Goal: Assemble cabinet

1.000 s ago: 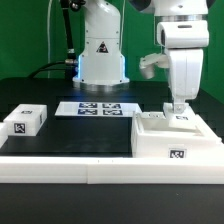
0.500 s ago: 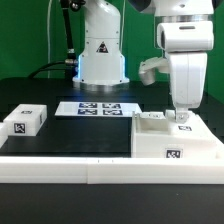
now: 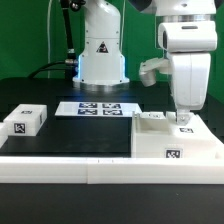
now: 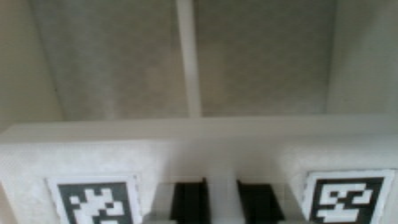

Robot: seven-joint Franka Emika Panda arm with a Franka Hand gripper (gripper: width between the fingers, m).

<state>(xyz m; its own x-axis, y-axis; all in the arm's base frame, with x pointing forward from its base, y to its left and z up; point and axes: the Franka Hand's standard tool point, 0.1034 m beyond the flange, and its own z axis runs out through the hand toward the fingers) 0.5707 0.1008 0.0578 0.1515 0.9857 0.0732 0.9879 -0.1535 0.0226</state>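
Observation:
The tagged panel sits down in the cabinet body [image 3: 175,142], level with the cabinet body's top rim, and would stay there, so my gripper should release it.
The white cabinet body [image 3: 175,142] stands at the exterior view's right, with a marker tag on its front. My gripper [image 3: 182,116] points straight down over its top and is shut on a small white tagged panel [image 3: 183,121], which it holds against the body's upper side. In the wrist view the dark fingers [image 4: 185,203] of my gripper [image 4: 217,201] pinch a thin white edge. The panel [image 4: 178,148] carries a tag on each side of them. A small tagged block [image 3: 26,120] lies at the exterior view's left.
The marker board [image 3: 98,108] lies flat on the black table behind the middle. A white border rail [image 3: 70,172] runs along the front. The robot's base [image 3: 101,55] stands at the back. A small raised piece [image 3: 151,117] sits on the body's top.
My gripper has moved level toward the exterior view's front right, turning the cabinet body with it. Since half a second ago it has barely moved.

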